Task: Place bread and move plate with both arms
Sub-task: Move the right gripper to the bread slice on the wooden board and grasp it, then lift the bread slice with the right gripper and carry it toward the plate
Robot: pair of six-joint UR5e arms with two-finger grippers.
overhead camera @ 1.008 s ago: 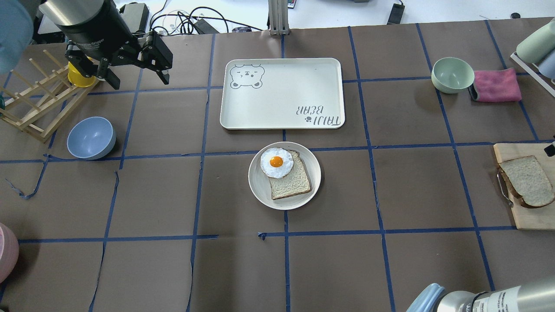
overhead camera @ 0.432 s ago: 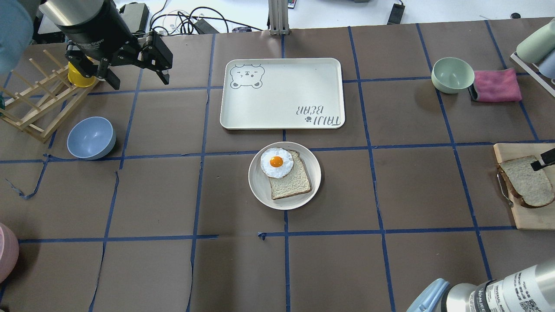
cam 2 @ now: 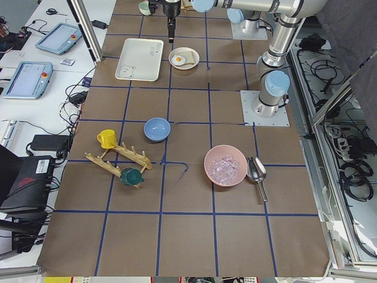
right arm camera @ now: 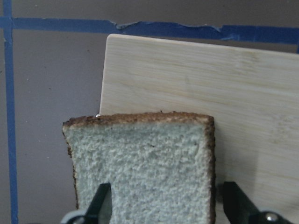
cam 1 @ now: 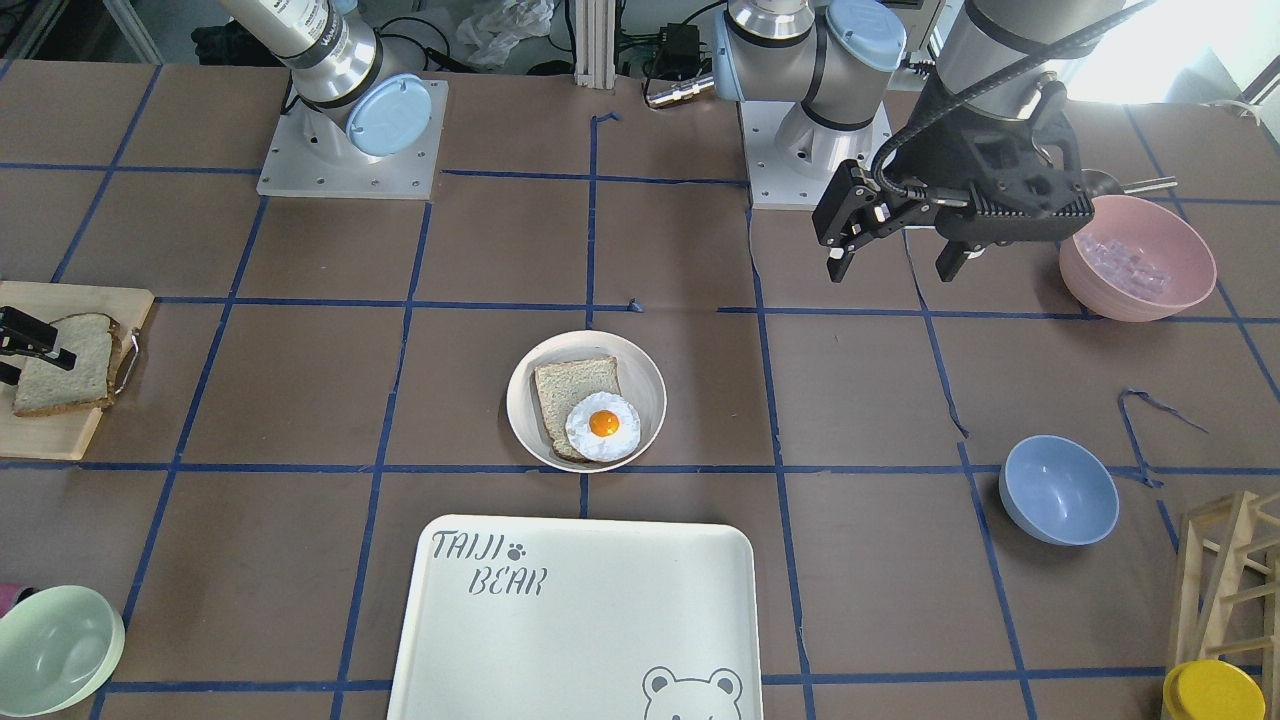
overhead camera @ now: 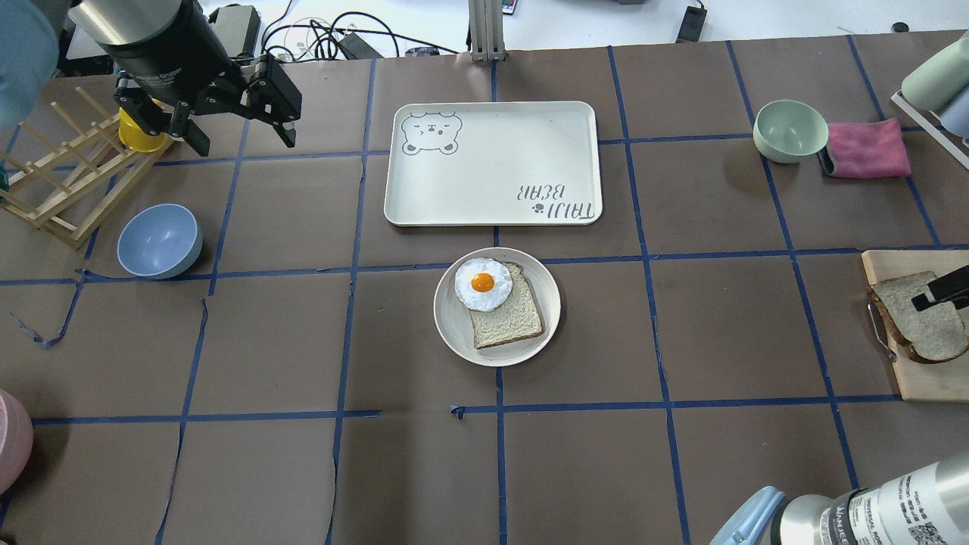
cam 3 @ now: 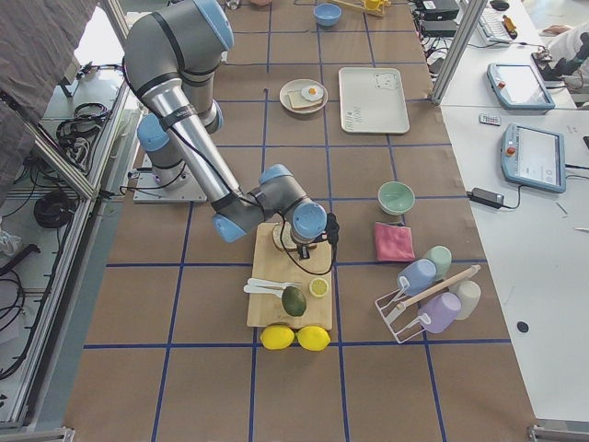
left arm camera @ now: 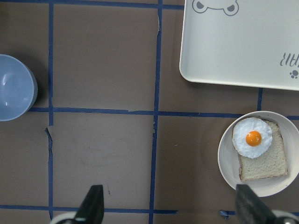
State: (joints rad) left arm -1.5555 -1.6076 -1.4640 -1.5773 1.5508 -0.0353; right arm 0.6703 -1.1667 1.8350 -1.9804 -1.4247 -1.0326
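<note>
I should lay the bread over the fried egg on the plate, so my right gripper should next grab the bread by its crust edge (right arm camera: 212,165).
The bread (overhead camera: 912,322), a large greyish-tan slice with a dark crust, lies on a wooden cutting board (overhead camera: 920,382) at the right edge; it also shows in the front view (cam 1: 62,368). My right gripper (right arm camera: 166,205) is open just above it, with one finger (overhead camera: 939,291) over the slice and the other beside its crust. The bread (right arm camera: 140,163) takes up the lower left-centre part of the right wrist view. The round cream plate (overhead camera: 452,327) sits mid-table, holding a smaller pale slice with a fried egg (overhead camera: 483,284). My left gripper (overhead camera: 244,144) hangs open and empty at the far left, well away from the plate (left arm camera: 227,161).
The white TAIJI BEAR tray (overhead camera: 492,163) lies just beyond the plate. A pale green bowl (overhead camera: 789,130) and pink cloth (overhead camera: 867,147) sit far right. A blue bowl (overhead camera: 159,241), wooden rack (overhead camera: 68,178) and yellow cup (overhead camera: 140,135) stand at the left. A pink bowl (cam 1: 1135,255) is near the left arm.
My right gripper has come in from the right edge and now sits over the bread on the board. The left arm, the plate and the bread have not moved.
</note>
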